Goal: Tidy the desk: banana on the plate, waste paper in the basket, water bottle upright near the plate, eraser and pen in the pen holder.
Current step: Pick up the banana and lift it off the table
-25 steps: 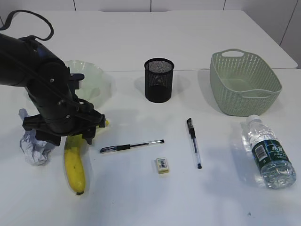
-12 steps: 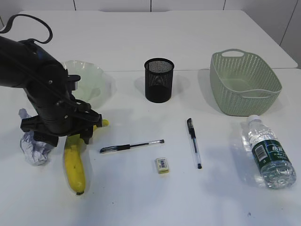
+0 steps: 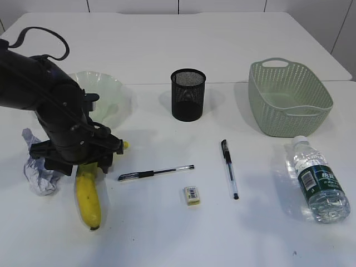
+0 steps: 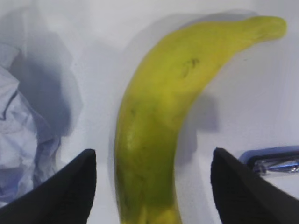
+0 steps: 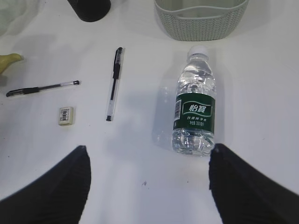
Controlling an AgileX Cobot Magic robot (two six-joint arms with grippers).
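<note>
The left gripper grabs the yellow banana by its curved middle (image 3: pixel 87 186) next, to put the banana on the plate (image 3: pixel 114 97).
A yellow banana (image 3: pixel 88 197) lies on the white table at the left, also filling the left wrist view (image 4: pixel 159 121). My left gripper (image 4: pixel 152 186) is open, one finger on each side of the banana, low over it. Crumpled waste paper (image 3: pixel 36 173) lies just left of the banana. The pale green plate (image 3: pixel 114 97) stands behind. A black mesh pen holder (image 3: pixel 188 94), two pens (image 3: pixel 156 173) (image 3: pixel 228 168), an eraser (image 3: pixel 192 195), a lying water bottle (image 3: pixel 319 182) and a green basket (image 3: pixel 289 97) are further right. My right gripper (image 5: pixel 147 186) is open and empty, above the table in front of the bottle (image 5: pixel 195 109).
The left arm (image 3: pixel 50 111) covers part of the plate and the banana's upper end. The right arm is out of the exterior view. The table's far edge runs behind the holder and basket.
My left arm has shifted slightly forward and lower over the banana. The banana and the other objects have not moved.
</note>
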